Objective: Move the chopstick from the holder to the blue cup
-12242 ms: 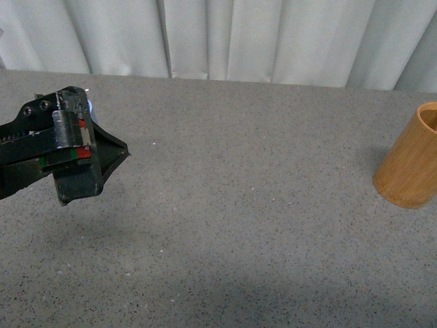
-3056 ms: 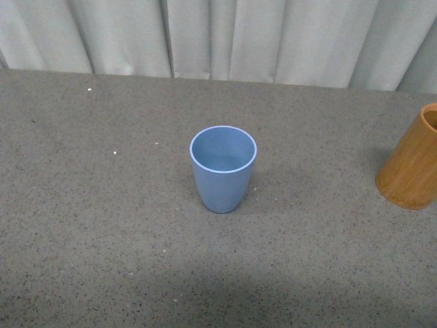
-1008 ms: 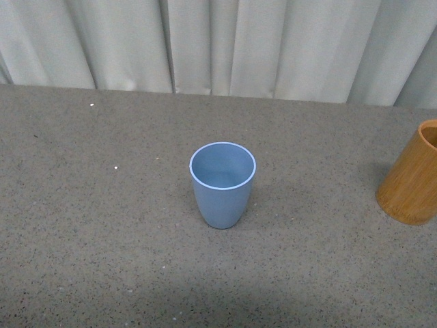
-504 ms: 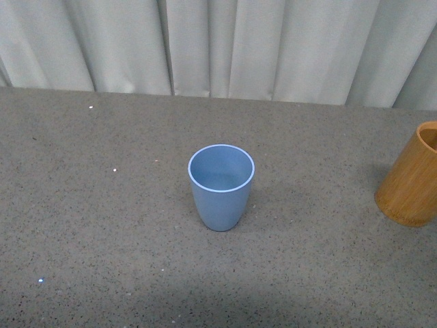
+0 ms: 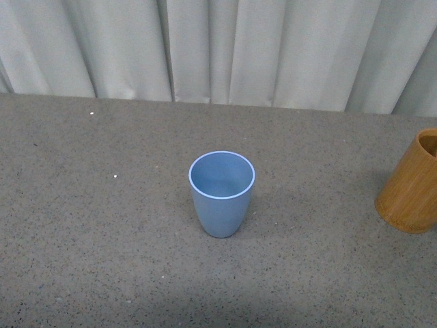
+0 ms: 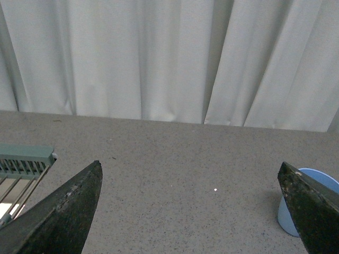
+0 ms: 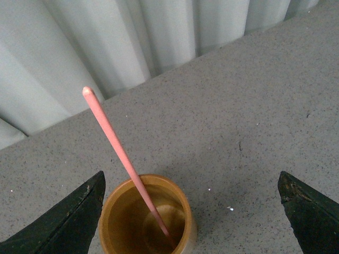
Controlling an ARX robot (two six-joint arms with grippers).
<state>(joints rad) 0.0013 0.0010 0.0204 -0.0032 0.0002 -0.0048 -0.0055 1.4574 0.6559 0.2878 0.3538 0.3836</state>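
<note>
My right gripper will next grab the salmon-pink chopstick by its rounded end, so that it can put the chopstick into the blue cup.
The blue cup stands upright and empty in the middle of the grey table, and its edge also peeks out behind one finger in the left wrist view. The orange-brown holder sits at the right edge of the front view. From the right wrist I look down into the holder, where one salmon-pink chopstick leans against its rim with the rounded end up. My right gripper is open above the holder, not touching the stick. My left gripper is open over bare table beside the cup.
White curtains hang along the table's far edge. A grey-green rack with thin bars shows at the side of the left wrist view. Neither arm appears in the front view.
The front view has shifted slightly, so the cup and holder sit a little lower in the picture. About 12 s ago the left gripper was in front view at the left; it has left that view.
</note>
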